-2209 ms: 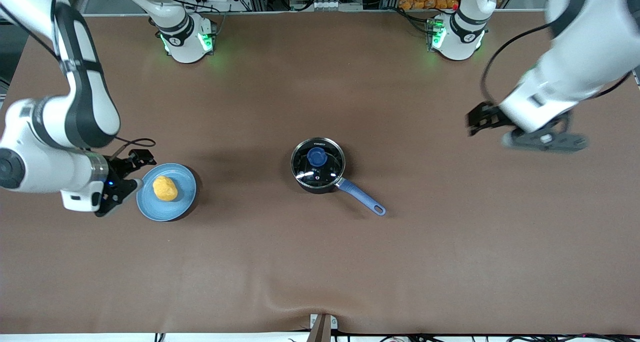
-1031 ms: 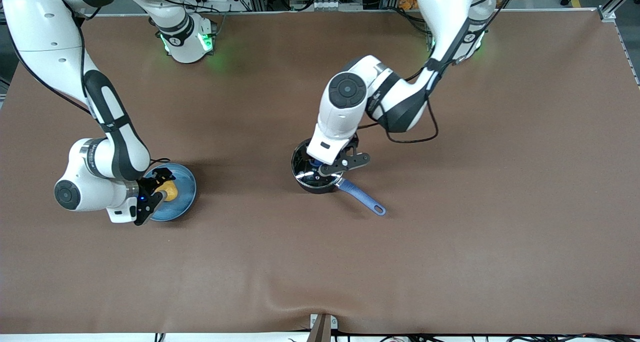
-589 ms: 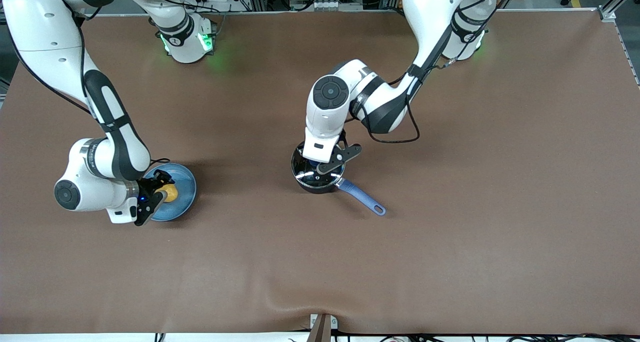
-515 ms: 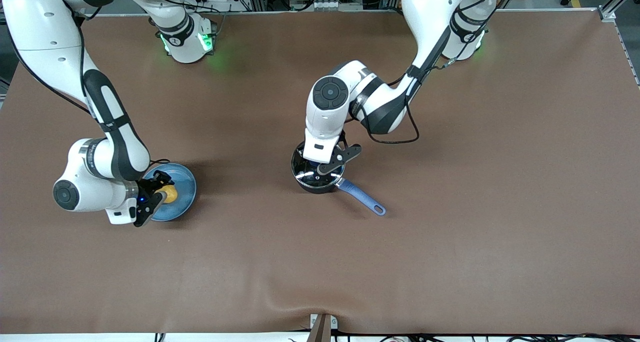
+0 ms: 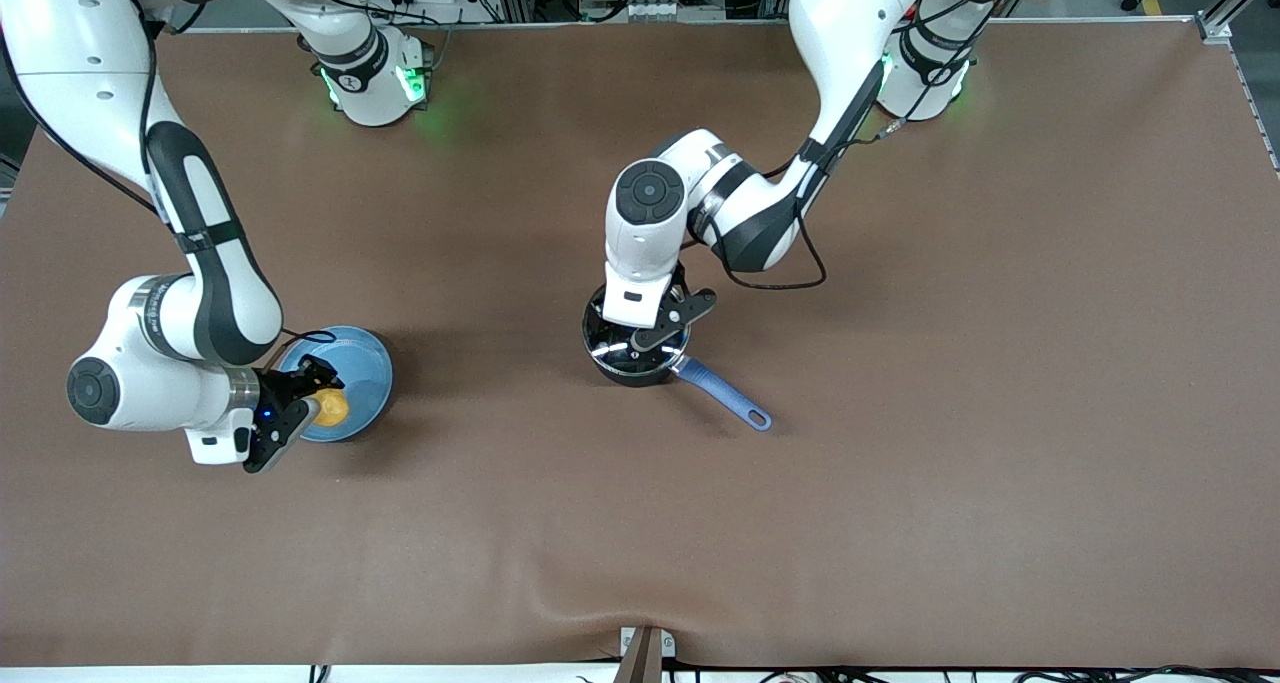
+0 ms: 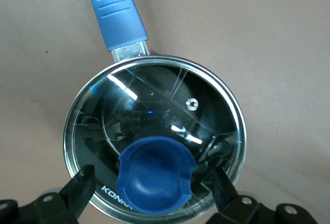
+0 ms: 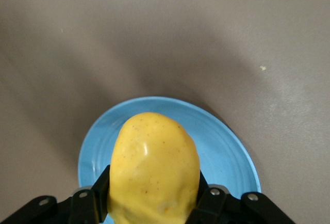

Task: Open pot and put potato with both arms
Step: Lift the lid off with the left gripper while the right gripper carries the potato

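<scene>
The blue knob (image 6: 154, 175) is between my left gripper's fingers, low over the glass lid. My left gripper should close on the knob.
The black pot (image 5: 612, 361) stands mid-table with its glass lid (image 6: 154, 105) on and its blue handle (image 5: 725, 395) pointing toward the front camera. My left gripper (image 5: 655, 325) is low over the lid and open. Its fingers (image 6: 80, 189) stand either side of the blue knob (image 6: 154, 175) without touching it, in the left wrist view (image 6: 153, 181). My right gripper (image 5: 300, 403) is shut on the yellow potato (image 5: 331, 407). It holds the potato (image 7: 154, 157) just above the light-blue plate (image 7: 227, 152), in the right wrist view (image 7: 153, 195).
The light-blue plate (image 5: 365, 373) lies toward the right arm's end of the brown table. A fold in the table cover sits near the front edge (image 5: 600, 603). The left arm's elbow (image 5: 740, 223) hangs over the table beside the pot.
My right gripper has closed on the potato and drawn it a little up and toward the plate's edge. My left gripper has settled lower around the lid's knob.
</scene>
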Robot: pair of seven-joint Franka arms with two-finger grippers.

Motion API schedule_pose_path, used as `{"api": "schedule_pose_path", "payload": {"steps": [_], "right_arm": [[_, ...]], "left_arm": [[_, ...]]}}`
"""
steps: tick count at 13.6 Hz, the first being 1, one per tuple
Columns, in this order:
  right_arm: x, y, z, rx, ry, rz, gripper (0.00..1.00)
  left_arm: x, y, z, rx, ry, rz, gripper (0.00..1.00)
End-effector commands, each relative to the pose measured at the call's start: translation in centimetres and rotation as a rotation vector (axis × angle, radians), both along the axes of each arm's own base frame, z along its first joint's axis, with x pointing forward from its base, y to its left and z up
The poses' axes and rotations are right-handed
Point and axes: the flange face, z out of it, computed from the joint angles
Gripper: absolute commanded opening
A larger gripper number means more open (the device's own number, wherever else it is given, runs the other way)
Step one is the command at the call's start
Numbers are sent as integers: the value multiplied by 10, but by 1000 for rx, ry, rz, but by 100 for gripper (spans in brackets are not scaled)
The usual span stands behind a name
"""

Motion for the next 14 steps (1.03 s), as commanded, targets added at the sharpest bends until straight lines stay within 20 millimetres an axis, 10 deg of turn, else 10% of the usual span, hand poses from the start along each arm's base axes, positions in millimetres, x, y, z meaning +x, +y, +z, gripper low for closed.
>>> {"api": "schedule_pose_path", "payload": {"steps": [1,8,14], "right_arm": [[-3,14,21,23,12,-61,3],[-11,84,79,-28,33,-226,3],[-31,170,112,-67,60,-370,3]], "left_arm": [[3,-5,-2,5,-19,10,96],[3,-6,4,-5,-21,16,6],[13,-1,85,-77,-104,14,0]]}}
